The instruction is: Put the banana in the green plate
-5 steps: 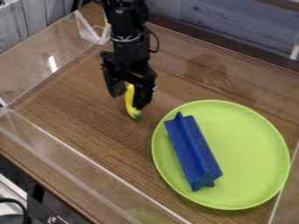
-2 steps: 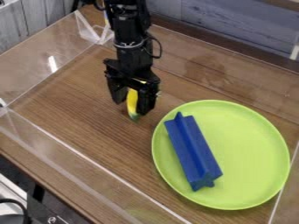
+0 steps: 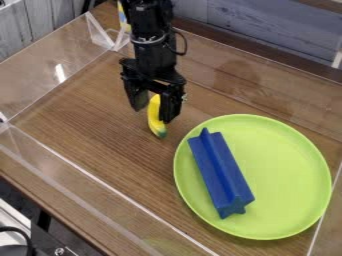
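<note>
I will grab the banana with my gripper by its upper body point(image 3: 158, 104) next and leave its dark tip free. Then I can put it in the green plate point(image 3: 287, 170).
The banana point(image 3: 158, 124) is small, yellow and dark-tipped, and lies on the wooden table just left of the green plate point(image 3: 287, 170). My gripper point(image 3: 154, 106) hangs straight down over the banana's upper end. It is open, with one black finger on each side of the fruit, and the arm hides the banana's top part. The plate is large, round and lime green, and sits at the right of the table, apart from the banana.
A long blue ridged block point(image 3: 219, 172) lies on the left half of the plate. Clear plastic walls point(image 3: 54, 70) fence the table on the left and front. Bare wood point(image 3: 94, 130) stretches left of the banana.
The gripper dropped lower around the banana, then came back up a little. Its jaws stayed open and the banana lies about where it was.
</note>
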You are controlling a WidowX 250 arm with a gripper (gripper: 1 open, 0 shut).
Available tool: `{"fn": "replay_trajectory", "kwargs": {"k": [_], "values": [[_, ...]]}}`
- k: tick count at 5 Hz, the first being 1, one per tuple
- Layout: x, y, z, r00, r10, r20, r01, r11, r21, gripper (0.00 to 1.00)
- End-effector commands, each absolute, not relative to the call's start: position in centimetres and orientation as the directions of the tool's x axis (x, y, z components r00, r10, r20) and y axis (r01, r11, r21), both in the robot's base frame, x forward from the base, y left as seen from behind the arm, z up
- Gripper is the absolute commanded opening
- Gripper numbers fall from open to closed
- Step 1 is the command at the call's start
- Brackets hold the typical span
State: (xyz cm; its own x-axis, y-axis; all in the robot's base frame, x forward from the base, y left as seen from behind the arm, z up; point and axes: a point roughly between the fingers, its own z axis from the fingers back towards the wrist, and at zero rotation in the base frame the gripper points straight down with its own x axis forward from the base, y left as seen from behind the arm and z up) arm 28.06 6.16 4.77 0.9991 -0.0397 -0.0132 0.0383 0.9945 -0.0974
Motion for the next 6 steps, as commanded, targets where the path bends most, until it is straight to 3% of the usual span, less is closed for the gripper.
{"fn": "replay_trajectory", "kwargs": {"k": [1, 3, 4, 5, 6], "values": [[29.1, 6.5, 5.3, 0.999, -0.038, 0.025, 0.04, 0.996, -0.075, 1.0], [29.3, 6.7, 4.1, 1.0, -0.025, 0.005, 0.026, 0.997, -0.071, 1.0], [29.4, 6.7, 4.8, 1.0, -0.02, 0.018, 0.021, 0.997, -0.078, 1.0], [29.5, 6.7, 4.9, 1.0, -0.013, 0.023, 0.015, 0.996, -0.085, 0.0], [29.5, 6.7, 6.0, 0.999, -0.006, 0.033, 0.009, 0.996, -0.089, 1.0]]}}
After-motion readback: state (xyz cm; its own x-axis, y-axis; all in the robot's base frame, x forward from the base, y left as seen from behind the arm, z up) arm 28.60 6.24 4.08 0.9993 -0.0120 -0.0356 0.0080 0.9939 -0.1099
